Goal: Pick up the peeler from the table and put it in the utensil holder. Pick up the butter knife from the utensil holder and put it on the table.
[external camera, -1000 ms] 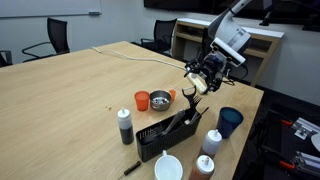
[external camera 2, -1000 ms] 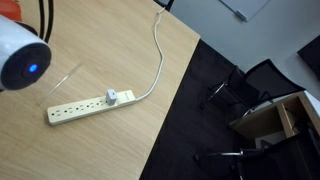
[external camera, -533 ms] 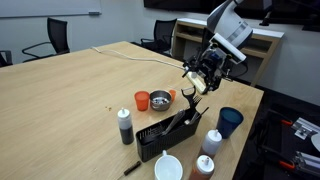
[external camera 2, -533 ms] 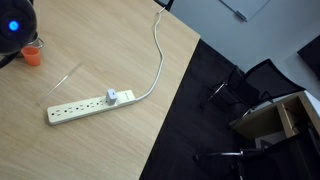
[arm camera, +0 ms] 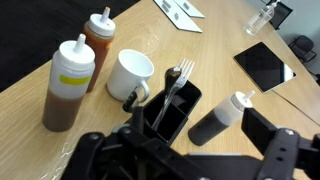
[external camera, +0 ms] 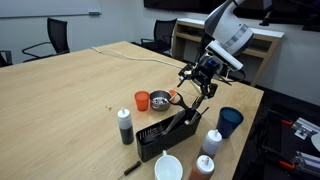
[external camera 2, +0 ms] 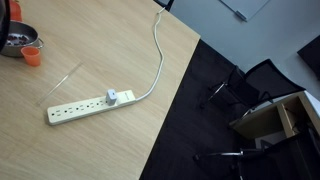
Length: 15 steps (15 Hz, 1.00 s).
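Observation:
The gripper grabs the butter knife's exposed end protruding from the utensil holder (external camera: 163, 135) next, to slide it out and put it on the tabletop.
The utensil holder (external camera: 163, 135), a long black slotted caddy, stands on the light-wood table (external camera: 70, 95) near its edge. Metal utensils stick up from it. In the wrist view the utensil holder (arm camera: 183, 118) holds a fork (arm camera: 184, 74) and a spoon-like handle. The black Y-shaped peeler sticks up out of the holder, beside my open gripper. My gripper (external camera: 198, 80) hangs just above the holder's far end with its fingers spread, open and empty. In the wrist view the gripper (arm camera: 190, 160) straddles the holder.
Around the holder stand a black squeeze bottle (external camera: 125, 125), an orange cup (external camera: 142, 100), a small bowl (external camera: 160, 99), a white cup (external camera: 168, 167), a dark blue cup (external camera: 230, 121) and two sauce bottles (arm camera: 68, 85). A power strip (external camera 2: 85, 105) lies by the table edge.
The gripper was already open above the holder; its fingers are still spread open. The arm has left one exterior view.

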Tool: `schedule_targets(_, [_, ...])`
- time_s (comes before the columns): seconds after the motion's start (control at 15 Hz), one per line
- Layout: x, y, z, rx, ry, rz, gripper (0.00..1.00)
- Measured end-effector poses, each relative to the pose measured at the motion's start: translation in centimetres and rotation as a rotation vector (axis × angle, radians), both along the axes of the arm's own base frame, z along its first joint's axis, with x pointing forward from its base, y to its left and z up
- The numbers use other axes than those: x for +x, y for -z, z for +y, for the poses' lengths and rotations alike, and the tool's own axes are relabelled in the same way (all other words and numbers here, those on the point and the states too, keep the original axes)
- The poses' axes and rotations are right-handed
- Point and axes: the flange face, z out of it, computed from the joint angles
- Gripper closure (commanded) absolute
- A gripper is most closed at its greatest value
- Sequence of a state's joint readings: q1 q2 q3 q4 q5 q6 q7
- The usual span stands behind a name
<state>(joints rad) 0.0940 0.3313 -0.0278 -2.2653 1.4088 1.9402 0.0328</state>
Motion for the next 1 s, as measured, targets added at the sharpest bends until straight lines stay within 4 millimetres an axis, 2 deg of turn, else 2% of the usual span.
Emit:
schedule_targets(0.27, [-0.8, -0.5, -0.2, -0.034, 0.023, -0.01, 0.0])
schedule_targets(0.4, [-1.2, -0.7, -0.3, -0.039, 0.034, -0.012, 0.06])
schedule_targets(0.53, [-1.4, -1.0, 0.0, -0.033, 0.04, -0.014, 0.06])
schedule_targets(0.67, [-1.5, -1.1, 0.4, -0.023, 0.047, -0.011, 0.0])
schedule_targets(1.0, [-2.3, -0.2, 0.7, 0.006, 0.093, 0.023, 0.0])
